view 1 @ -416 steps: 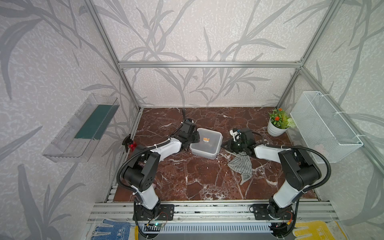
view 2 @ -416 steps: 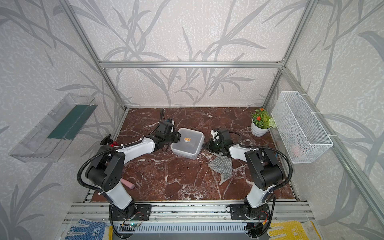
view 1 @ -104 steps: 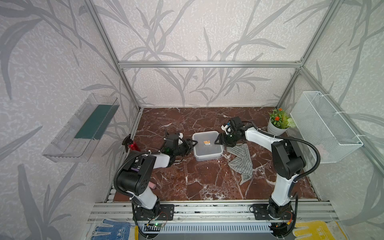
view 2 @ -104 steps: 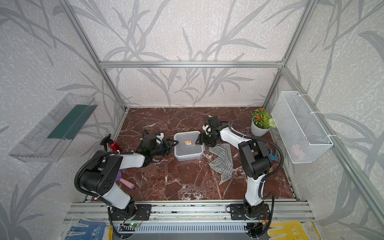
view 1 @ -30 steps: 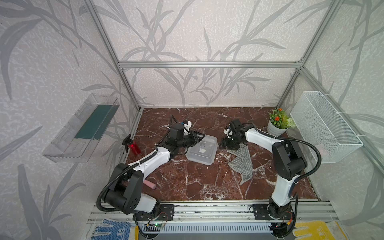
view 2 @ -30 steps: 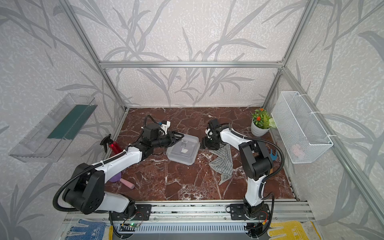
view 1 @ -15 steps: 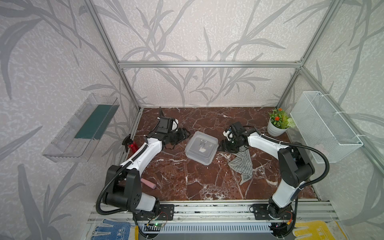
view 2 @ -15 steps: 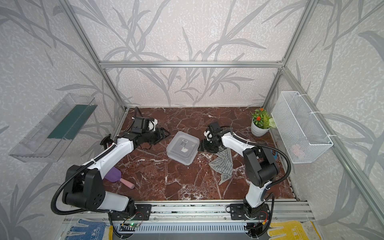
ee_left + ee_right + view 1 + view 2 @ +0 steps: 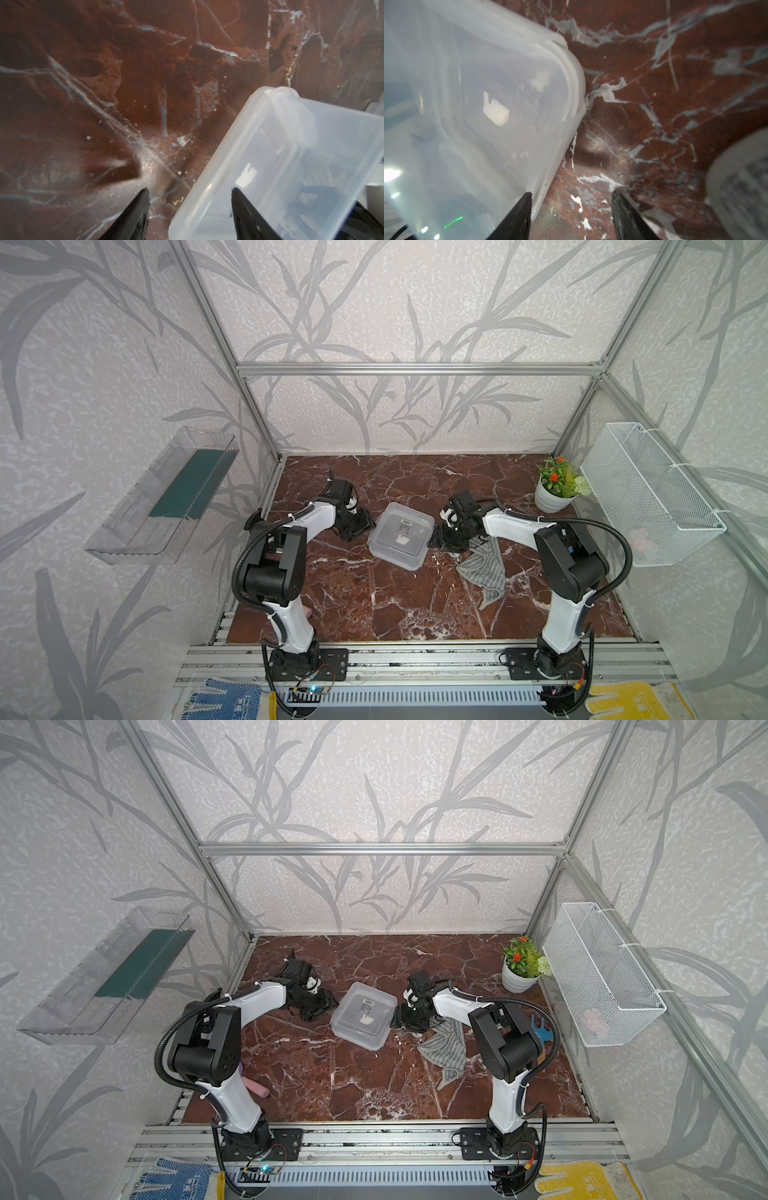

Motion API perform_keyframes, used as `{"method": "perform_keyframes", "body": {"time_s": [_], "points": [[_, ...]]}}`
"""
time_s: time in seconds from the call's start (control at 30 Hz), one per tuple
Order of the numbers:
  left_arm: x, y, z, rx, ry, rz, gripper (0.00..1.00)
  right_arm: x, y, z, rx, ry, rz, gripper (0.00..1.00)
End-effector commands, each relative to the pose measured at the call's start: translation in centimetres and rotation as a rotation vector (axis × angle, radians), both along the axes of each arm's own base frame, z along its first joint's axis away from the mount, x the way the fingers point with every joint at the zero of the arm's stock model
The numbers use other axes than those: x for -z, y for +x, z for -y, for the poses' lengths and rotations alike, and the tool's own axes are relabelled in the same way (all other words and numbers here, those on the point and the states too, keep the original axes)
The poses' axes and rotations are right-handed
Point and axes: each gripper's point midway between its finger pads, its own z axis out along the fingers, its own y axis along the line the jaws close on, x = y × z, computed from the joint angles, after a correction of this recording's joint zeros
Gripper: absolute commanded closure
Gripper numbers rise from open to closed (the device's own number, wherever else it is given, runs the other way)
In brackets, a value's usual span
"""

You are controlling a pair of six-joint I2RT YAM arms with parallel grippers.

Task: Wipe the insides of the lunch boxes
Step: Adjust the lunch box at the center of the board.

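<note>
The edge of the lunch boxes beside my open right gripper is the part that gripper should grab next, so it can turn them over for wiping.
The lunch boxes (image 9: 401, 535) (image 9: 363, 1016) show as one translucent tub shape lying base up on the marble floor, sticker on top. A doubled rim shows on them in the left wrist view (image 9: 291, 158), as if one sat in the other. My left gripper (image 9: 365, 524) (image 9: 326, 1006) (image 9: 189, 189) is open at their left side, with a rim corner between its fingers but not clamped. At their right side my right gripper (image 9: 434, 539) (image 9: 395, 1021) (image 9: 571, 193) is open too, one finger against the tub wall (image 9: 477, 124). Neither holds anything.
A grey striped cloth (image 9: 486, 568) (image 9: 449, 1048) lies just right of the right gripper. A potted plant (image 9: 555, 489) stands at the back right below a white wire basket (image 9: 648, 497). A clear wall tray (image 9: 166, 497) hangs on the left. A pink object (image 9: 255, 1088) lies by the left arm's base.
A second ago my left gripper held the tub tilted; it let go, swung back left, and now sits open by the tub's left side. The tub lies flat. The right gripper moved up against it.
</note>
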Motion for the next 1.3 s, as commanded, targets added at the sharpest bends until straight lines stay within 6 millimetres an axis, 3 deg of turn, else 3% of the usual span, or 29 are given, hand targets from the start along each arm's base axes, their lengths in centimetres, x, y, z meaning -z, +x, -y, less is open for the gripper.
{"method": "perform_keyframes", "body": {"time_s": [0.0,0.17,0.5,0.57,0.67,0.8,0.9,1.03,1.17,1.27], "points": [[0.8,-0.4,2.1,0.082,-0.001,-0.015,0.39,1.1,0.5,-0.7,0.008,-0.014,-0.005,0.39],[1.7,-1.2,4.5,0.135,-0.022,-0.035,0.42,2.2,0.3,-0.9,-0.018,-0.053,-0.028,0.4],[0.2,-1.5,6.8,0.152,-0.06,-0.003,0.53,4.7,-1.0,-0.4,-0.089,-0.204,-0.063,0.45],[-0.6,-1.4,7.1,0.149,-0.081,0.014,0.54,5.0,-1.2,-0.1,-0.107,-0.257,-0.063,0.49],[-2.3,-1.1,7.6,0.144,-0.115,0.051,0.61,4.9,-1.3,-0.1,-0.125,-0.281,-0.06,0.65],[-5.2,-0.8,8.6,0.146,-0.194,0.106,0.76,3.4,-1.2,-0.6,-0.13,-0.246,-0.023,0.88],[-6.9,-0.9,9.1,0.153,-0.237,0.138,0.85,1.8,-0.9,-1.3,-0.133,-0.195,0.008,1.0],[-9.1,-1.1,9.0,0.151,-0.248,0.188,0.97,0.5,-0.6,-1.6,-0.143,-0.182,0.029,1.0],[-10.9,-1.3,8.2,0.152,-0.204,0.224,0.94,-1.1,-0.6,-1.5,-0.141,-0.169,0.067,1.0],[-11.2,-1.7,7.4,0.151,-0.15,0.23,0.92,-3.5,-0.3,-1.4,-0.133,-0.155,0.123,1.0]]}}
